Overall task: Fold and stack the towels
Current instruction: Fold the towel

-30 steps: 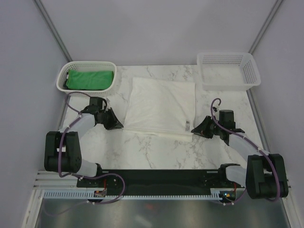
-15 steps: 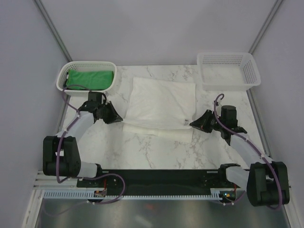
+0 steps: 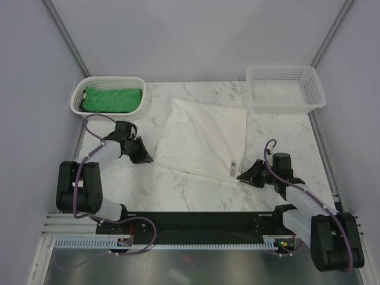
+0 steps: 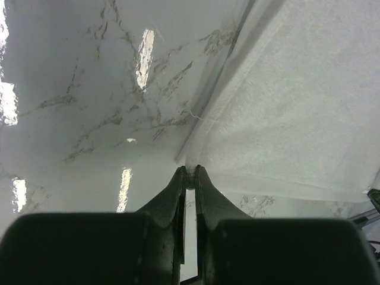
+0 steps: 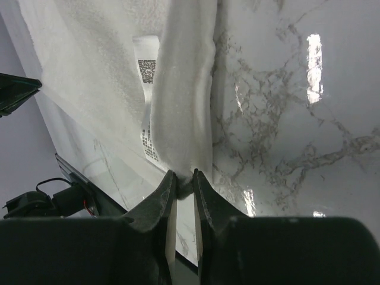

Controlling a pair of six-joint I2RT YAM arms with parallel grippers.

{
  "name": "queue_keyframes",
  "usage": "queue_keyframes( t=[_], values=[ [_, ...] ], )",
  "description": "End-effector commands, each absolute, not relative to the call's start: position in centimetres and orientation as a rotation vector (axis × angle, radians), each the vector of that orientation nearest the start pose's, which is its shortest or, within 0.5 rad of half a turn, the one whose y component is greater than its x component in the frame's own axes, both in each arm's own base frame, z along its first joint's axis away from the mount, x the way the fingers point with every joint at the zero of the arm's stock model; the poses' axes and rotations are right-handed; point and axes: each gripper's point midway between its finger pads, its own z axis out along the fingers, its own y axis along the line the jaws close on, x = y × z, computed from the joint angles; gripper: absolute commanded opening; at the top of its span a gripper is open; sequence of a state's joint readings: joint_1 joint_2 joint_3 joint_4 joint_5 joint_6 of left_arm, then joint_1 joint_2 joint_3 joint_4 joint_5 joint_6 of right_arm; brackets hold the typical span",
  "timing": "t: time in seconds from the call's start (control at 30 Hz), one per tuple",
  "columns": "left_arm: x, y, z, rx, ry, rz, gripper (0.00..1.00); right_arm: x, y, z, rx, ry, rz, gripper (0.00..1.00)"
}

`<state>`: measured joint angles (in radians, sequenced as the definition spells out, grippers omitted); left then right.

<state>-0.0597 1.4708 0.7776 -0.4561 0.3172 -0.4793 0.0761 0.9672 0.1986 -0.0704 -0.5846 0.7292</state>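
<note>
The spread white towel's corner would stay on the marble, so my left gripper should release it now.
A white towel (image 3: 205, 136) lies spread and skewed on the marble table, its printed tag (image 3: 233, 163) near the front right corner. My left gripper (image 3: 149, 159) is shut on its front left corner (image 4: 189, 159). My right gripper (image 3: 239, 176) is shut on the front right corner, where the cloth (image 5: 184, 107) bunches into a thick fold beside the tag (image 5: 148, 65). A folded green towel (image 3: 113, 98) rests in the left basket (image 3: 78, 95). No navy towel is in view.
A white mesh basket (image 3: 313, 89) stands at the back right with no towel showing in it. Bare marble (image 3: 196, 190) runs between the towel's front edge and the arm bases. Grey walls close in both sides.
Both grippers have pulled the towel's front edge back toward the near side. The right gripper came farther, so the towel now lies skewed and stretched flatter.
</note>
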Motion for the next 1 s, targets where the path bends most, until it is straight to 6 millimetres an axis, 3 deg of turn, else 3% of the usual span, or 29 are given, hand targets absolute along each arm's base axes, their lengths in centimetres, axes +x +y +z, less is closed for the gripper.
queue_keyframes(
  t=[0.0, 0.07, 0.13, 0.27, 0.3, 0.37, 0.4, 0.5, 0.6, 0.63, 0.73, 0.77, 0.8, 0.93, 0.97],
  values=[
    [28.1, -7.4, 3.0, -0.467, 2.708, -0.469, 0.02, 20.1, 12.5, 2.0, 0.533, 2.435, 0.969, 0.00],
    [28.0, -7.4, 2.7, -0.471, 2.722, -0.461, 0.02, 19.8, 12.8, 1.9, 0.537, 2.441, 0.997, 0.03],
    [28.1, -7.5, 2.5, -0.477, 2.726, -0.455, 0.06, 20.1, 12.9, 2.0, 0.529, 2.418, 1.004, 0.14],
    [27.8, -7.4, 2.6, -0.486, 2.734, -0.445, 0.38, 20.9, 13.1, 3.6, 0.493, 2.375, 1.024, 0.38],
    [28.0, -7.4, 2.9, -0.481, 2.727, -0.446, 0.39, 20.3, 12.9, 3.4, 0.515, 2.410, 1.005, 0.40],
    [27.8, -7.2, 4.1, -0.469, 2.720, -0.431, 0.42, 20.9, 12.3, 4.9, 0.526, 2.397, 0.949, 0.45],
    [28.7, -7.1, 5.5, -0.456, 2.685, -0.425, 0.43, 20.3, 11.7, 4.5, 0.578, 2.439, 0.895, 0.47],
    [30.5, -6.5, 9.6, -0.420, 2.581, -0.393, 0.48, 20.6, 10.8, 6.3, 0.674, 2.409, 0.840, 0.49],
    [32.6, -8.0, 12.5, -0.357, 2.501, -0.510, 0.50, 21.8, 10.6, 8.8, 0.694, 2.318, 0.845, 0.50],
    [32.8, -9.5, 13.1, -0.307, 2.493, -0.612, 0.49, 22.4, 10.4, 9.4, 0.702, 2.290, 0.834, 0.50],
    [34.1, -11.4, 11.9, -0.255, 2.506, -0.733, 0.47, 24.9, 11.1, 11.9, 0.652, 2.177, 0.914, 0.39],
    [34.1, -11.8, 11.1, -0.268, 2.518, -0.765, 0.46, 25.1, 11.5, 11.0, 0.664, 2.190, 0.942, 0.34],
    [34.2, -12.3, 9.5, -0.271, 2.541, -0.811, 0.45, 26.4, 12.0, 12.1, 0.612, 2.116, 0.994, 0.30],
    [33.4, -12.4, 5.4, -0.337, 2.636, -0.815, 0.42, 27.0, 13.6, 9.4, 0.576, 2.162, 1.096, 0.26],
    [33.1, -12.2, 4.7, -0.368, 2.656, -0.801, 0.42, 26.7, 13.5, 7.3, 0.595, 2.225, 1.077, 0.26]
  ],
)
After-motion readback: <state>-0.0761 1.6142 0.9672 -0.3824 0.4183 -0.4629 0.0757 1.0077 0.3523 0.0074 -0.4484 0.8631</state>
